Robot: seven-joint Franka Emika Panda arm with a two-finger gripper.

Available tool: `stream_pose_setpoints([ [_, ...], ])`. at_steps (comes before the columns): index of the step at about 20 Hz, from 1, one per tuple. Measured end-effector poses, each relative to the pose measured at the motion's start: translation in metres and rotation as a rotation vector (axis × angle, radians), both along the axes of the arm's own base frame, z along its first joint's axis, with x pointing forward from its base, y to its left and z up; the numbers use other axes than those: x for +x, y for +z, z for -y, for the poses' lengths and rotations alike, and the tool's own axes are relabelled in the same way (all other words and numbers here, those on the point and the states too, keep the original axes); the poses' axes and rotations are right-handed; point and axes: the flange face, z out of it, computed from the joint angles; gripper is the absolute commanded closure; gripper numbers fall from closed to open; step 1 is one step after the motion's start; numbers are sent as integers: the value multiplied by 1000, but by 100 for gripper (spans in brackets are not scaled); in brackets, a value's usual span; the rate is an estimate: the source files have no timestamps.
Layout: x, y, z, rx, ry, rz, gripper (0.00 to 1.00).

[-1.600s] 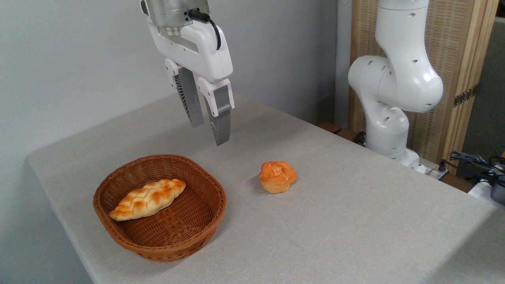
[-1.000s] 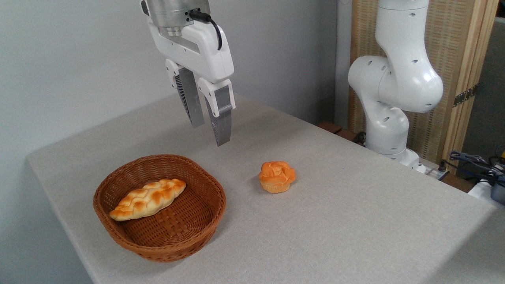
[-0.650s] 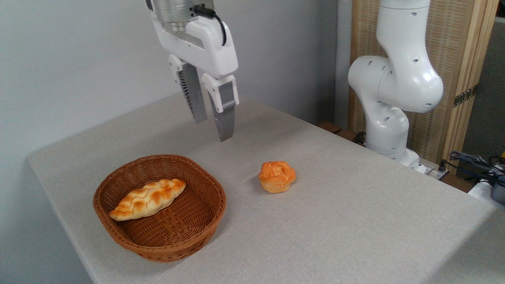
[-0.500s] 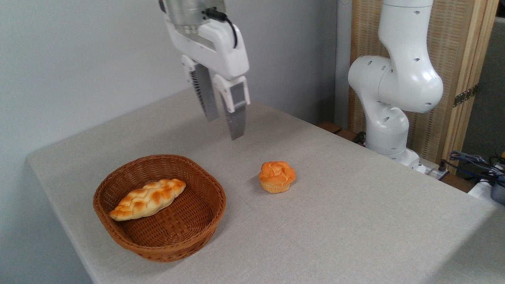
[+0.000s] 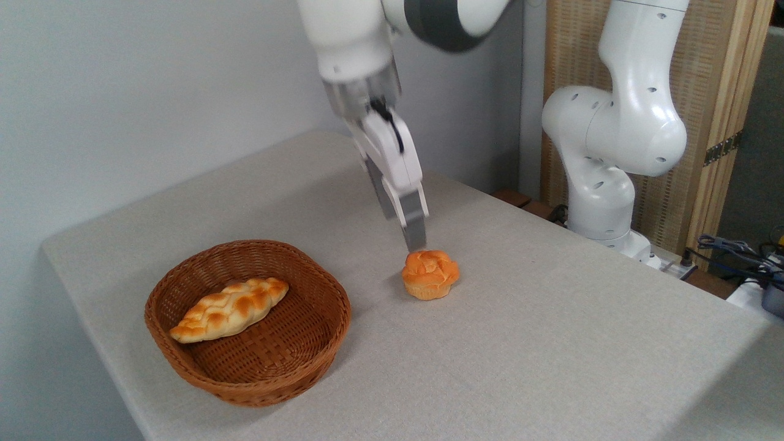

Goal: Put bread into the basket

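My gripper grabs the bread by its knotted orange top next, to put the bread into the wicker basket.
The bread, a small round bun with a glossy orange knotted top, stands on the grey table to the right of the basket. The reddish-brown wicker basket sits at the front left. My gripper hangs tilted just above and behind the bun's far-left side, turned nearly edge-on to the camera. Its jaws stand apart, open, with nothing between them. The nearer fingertip is almost at the bun's top, without a visible touch.
A pale-golden braided loaf lies inside the basket. The arm's white base stands at the table's far right, with cables beyond it. A grey wall runs behind the table, whose left edge is close to the basket.
The gripper has swung right from above the basket's far side, dropped down to the bun and rotated edge-on. Bun, basket and loaf have not moved.
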Motion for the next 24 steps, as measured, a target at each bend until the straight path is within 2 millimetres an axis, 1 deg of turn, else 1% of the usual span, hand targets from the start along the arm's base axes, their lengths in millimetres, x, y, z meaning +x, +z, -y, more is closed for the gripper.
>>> stream_pose_setpoints([
  [2, -5, -21, -4, 28, -50, -27, 0],
  [6, -14, -48, -9, 64, -111, -65, 0],
  [10, -18, -75, -9, 61, -128, -50, 1],
  [11, -19, -80, -9, 61, -131, -46, 12],
  [12, -20, -84, -8, 60, -133, -45, 29],
  [14, -22, -89, -8, 60, -135, -43, 60],
  [15, -22, -89, -8, 60, -136, -43, 70],
  [16, -22, -90, -8, 60, -136, -43, 78],
  [17, -22, -90, -8, 60, -136, -45, 82],
  [21, -24, -94, -7, 60, -137, -52, 84],
  [24, -24, -97, -2, 56, -145, -60, 84],
])
